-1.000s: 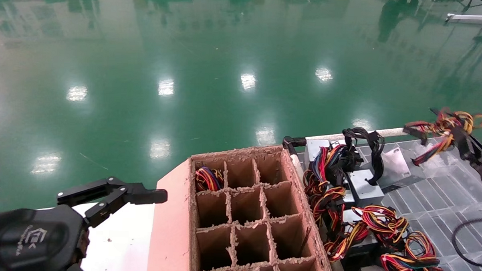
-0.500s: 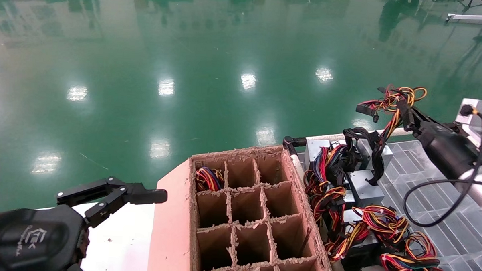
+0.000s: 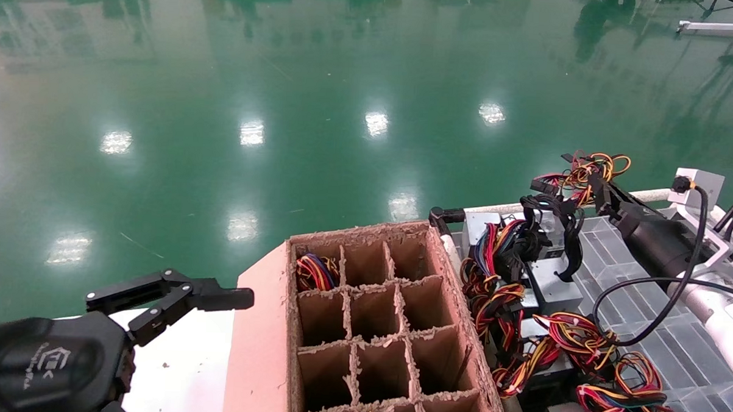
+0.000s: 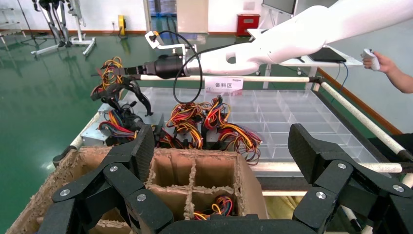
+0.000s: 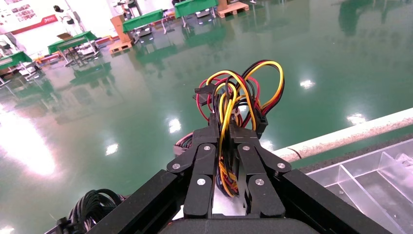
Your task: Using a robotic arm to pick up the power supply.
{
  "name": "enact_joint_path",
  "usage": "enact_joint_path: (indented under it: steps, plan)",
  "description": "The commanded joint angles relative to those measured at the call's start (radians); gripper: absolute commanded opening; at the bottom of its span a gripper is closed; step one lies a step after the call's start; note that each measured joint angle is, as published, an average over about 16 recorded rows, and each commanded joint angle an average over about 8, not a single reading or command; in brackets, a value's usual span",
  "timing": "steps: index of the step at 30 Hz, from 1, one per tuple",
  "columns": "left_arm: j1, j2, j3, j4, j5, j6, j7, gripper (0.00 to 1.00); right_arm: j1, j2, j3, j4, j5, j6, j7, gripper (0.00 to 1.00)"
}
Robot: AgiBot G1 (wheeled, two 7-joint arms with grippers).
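The grey power supply (image 3: 555, 227) (image 5: 226, 207) sits inside the clear tray's rim and would stay in the tray, so my right gripper releases the power supply next.
My right gripper (image 3: 590, 180) hangs over the far end of the tray, shut on the power supply's red, yellow and black wire bundle (image 3: 581, 166). In the right wrist view the wires (image 5: 243, 87) loop up out of the closed fingers (image 5: 207, 146). A pale grey face of the power supply (image 5: 219, 204) shows just below them. The left wrist view shows the same bundle (image 4: 111, 73) held at the tip of the right gripper (image 4: 131, 73). My left gripper (image 3: 174, 297) is parked low beside the carton and open, with nothing in it (image 4: 221, 146).
A brown carton (image 3: 455, 282) with divider cells stands in the middle; two cells hold coloured wires (image 3: 316, 271). To its right, a clear divided tray (image 3: 690, 351) carries other grey units (image 3: 553, 286) under tangled wires (image 3: 581, 341). A white rail (image 3: 500, 206) edges the tray.
The right arm has swung left from the tray's far right edge with the wire bundle in its grip, then dropped slightly towards the heap. The left arm has not moved.
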Motion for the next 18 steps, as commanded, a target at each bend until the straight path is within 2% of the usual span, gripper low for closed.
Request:
enact_joint_path:
  steps: [1, 12, 18]
  plan:
    - [0.0, 0.0, 0.0, 0.0, 0.0, 0.0, 0.0, 1.0, 0.0, -0.002, 0.001, 0.0, 0.002, 0.001, 0.004, 1.0]
    - [0.0, 0.0, 0.0, 0.0, 0.0, 0.0, 0.0, 1.0, -0.001, 0.001, 0.001, 0.0, 0.001, -0.002, 0.004, 1.0]
    - [0.0, 0.0, 0.0, 0.0, 0.0, 0.0, 0.0, 1.0, 0.013, 0.025, -0.007, -0.004, -0.01, -0.046, 0.052, 1.0]
